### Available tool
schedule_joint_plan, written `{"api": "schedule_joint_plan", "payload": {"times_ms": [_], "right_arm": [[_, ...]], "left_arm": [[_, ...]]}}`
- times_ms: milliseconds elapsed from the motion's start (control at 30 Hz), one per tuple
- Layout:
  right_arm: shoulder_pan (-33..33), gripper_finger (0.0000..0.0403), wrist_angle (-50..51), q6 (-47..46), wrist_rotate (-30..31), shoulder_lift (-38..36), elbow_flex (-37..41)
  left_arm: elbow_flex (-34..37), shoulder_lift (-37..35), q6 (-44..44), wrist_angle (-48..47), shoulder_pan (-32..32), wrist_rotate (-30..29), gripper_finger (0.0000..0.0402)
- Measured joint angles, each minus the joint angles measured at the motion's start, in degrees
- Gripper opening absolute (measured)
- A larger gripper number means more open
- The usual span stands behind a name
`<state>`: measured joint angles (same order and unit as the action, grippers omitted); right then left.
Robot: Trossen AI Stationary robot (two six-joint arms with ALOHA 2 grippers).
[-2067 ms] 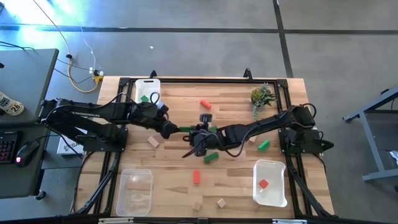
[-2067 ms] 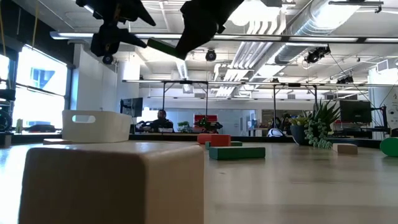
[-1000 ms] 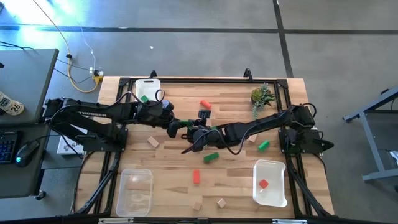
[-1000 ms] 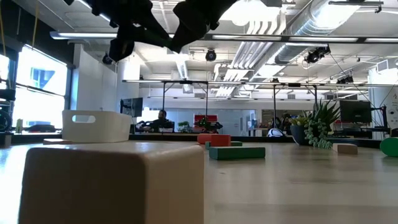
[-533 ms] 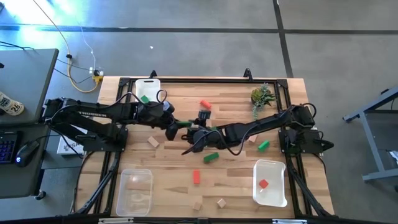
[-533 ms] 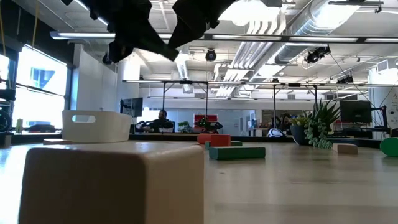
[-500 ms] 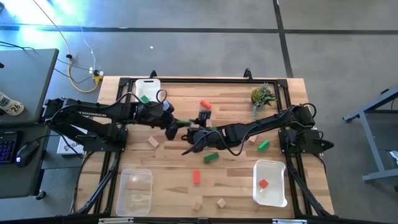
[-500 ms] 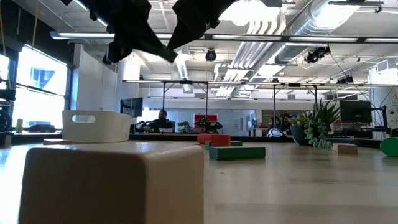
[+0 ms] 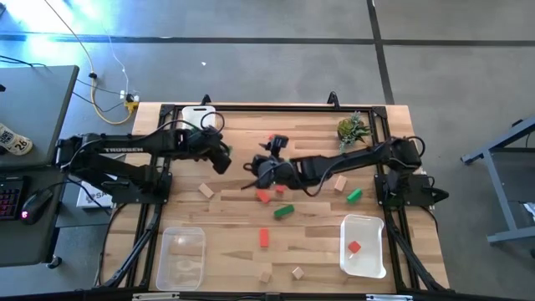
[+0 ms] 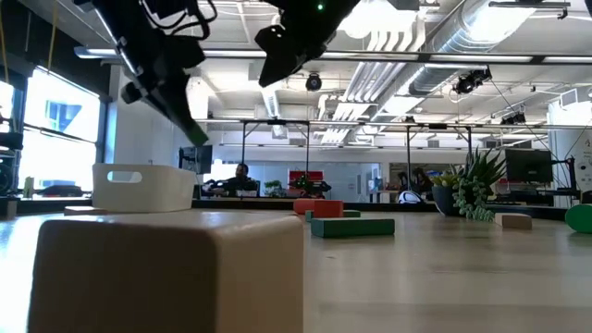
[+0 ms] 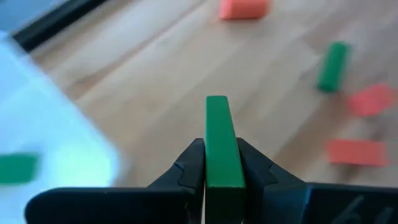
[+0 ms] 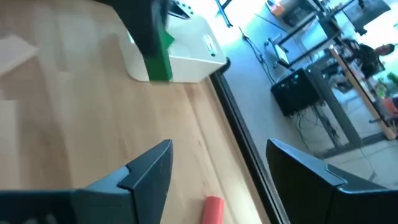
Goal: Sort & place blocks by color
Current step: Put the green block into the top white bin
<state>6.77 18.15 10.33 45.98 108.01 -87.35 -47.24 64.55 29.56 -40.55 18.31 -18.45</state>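
My left gripper needs to stay closed on the green bar and should first move about 11 cm across, until the bar is over the white tray, before letting go, because the green bar's loose end is hanging next to that tray.
My left gripper is shut on a green bar-shaped block and hangs over the table's far left, next to the white tray. The right wrist view shows the same block in front of that tray. Another green block lies in the tray. My right gripper stands open, with nothing between its fingers, above the table's middle. Red blocks, green blocks and tan blocks lie flat on the table. My left gripper pinches the green bar between its two fingers, on the bar's two long sides at its rear end. The fingers lie along the bar, whose free end sticks out past them. They slant down toward the table, and the bar is lifted clear.
A clear tray stands at the near left. A white tray at the near right holds a red block. A small potted plant stands at the far right. Two tan blocks lie near the front edge.
Both grippers met at the green bar over the table's middle. My right gripper has let go of it. My left gripper has carried the bar toward the far left, toward the white tray, and has tipped downward. A red block below the grippers has come into sight.
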Motion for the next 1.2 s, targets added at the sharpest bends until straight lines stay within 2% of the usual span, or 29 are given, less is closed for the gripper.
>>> {"api": "schedule_joint_plan", "payload": {"times_ms": [167, 300, 500, 667, 900, 1200], "right_arm": [[-4.10, 0.0247, -0.07, -1.68, -3.80, 0.00, 0.00], [-8.40, 0.0247, -0.07, -4.11, -9.19, 0.00, 0.00], [-15.78, 0.0247, -0.04, -10.12, -21.59, 0.00, 0.00], [-21.79, 0.0247, 0.95, -14.98, -29.90, 0.00, 0.00], [-27.75, 0.0247, 5.92, -20.77, -35.32, 0.67, 0.02], [-27.89, 0.0247, 6.90, -22.10, -39.10, 5.06, 0.11]], "left_arm": [[0.00, -0.91, 0.02, -5.23, 2.85, -7.32, 0.0039], [0.02, -0.87, -1.17, -7.99, 6.63, -9.78, 0.0039], [0.02, -0.87, -2.23, -9.41, 13.29, -7.94, 0.0040], [0.02, -0.85, -3.04, -9.66, 18.27, -3.14, 0.0040], [0.02, -0.85, -3.37, -9.63, 22.51, -1.45, 0.0059], [0.02, -0.83, -5.73, -9.53, 24.87, -1.16, 0.0071]]}}
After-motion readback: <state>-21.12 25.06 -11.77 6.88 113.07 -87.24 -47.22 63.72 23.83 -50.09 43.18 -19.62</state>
